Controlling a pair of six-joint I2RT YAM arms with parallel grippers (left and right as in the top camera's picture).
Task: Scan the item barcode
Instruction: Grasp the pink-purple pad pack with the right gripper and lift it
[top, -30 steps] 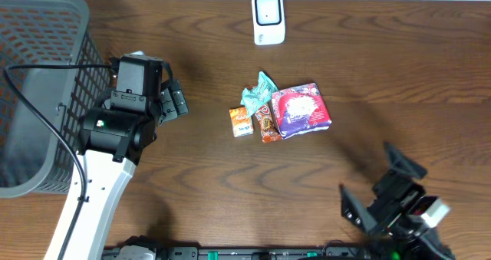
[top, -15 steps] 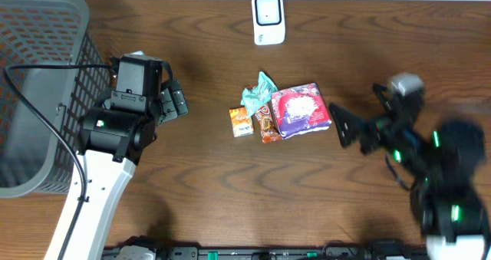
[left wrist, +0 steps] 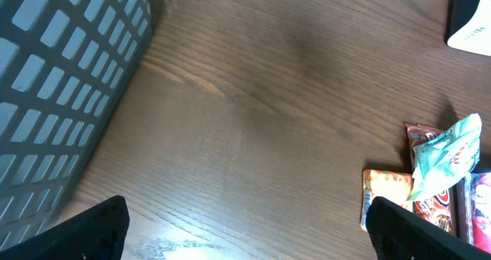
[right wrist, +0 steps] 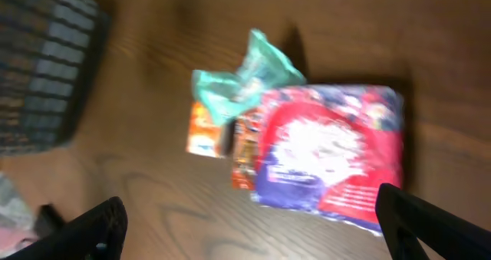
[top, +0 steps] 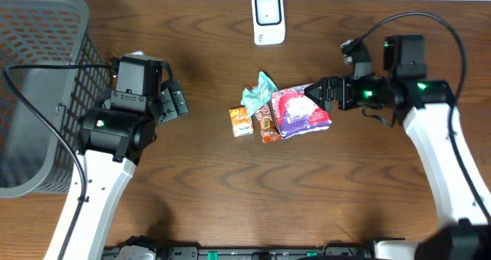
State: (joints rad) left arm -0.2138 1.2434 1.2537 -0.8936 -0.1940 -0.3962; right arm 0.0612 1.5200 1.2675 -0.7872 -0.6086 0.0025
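The robot's right gripper should next pick up the purple and red packet point(top: 301, 111) by its edge away from the teal wrapper, so that it can flip the packet for scanning.
Several packaged items lie in a cluster mid-table: a purple and red pad pack point(top: 301, 111) point(right wrist: 330, 156), a teal wrapper point(top: 258, 96) point(right wrist: 245, 80) point(left wrist: 445, 153), a small orange box point(top: 241, 122) point(right wrist: 203, 130) point(left wrist: 382, 199) and a brown bar point(top: 266, 126). The white scanner point(top: 268, 18) stands at the far edge; its corner point(left wrist: 472, 22) shows in the left wrist view. My right gripper point(top: 321, 95) point(right wrist: 261, 229) is open just right of the purple and red pad pack, holding nothing. My left gripper point(top: 173, 103) point(left wrist: 245, 233) is open over bare wood, well left of the cluster.
A grey mesh basket point(top: 38, 91) point(left wrist: 54, 99) point(right wrist: 46, 68) fills the left end of the table, close beside the left arm. A black cable point(top: 46, 110) runs across the basket to that arm.
The right arm has swung from the front right corner up and leftward to the purple and red pad pack's right edge. The left arm and the items have not moved.
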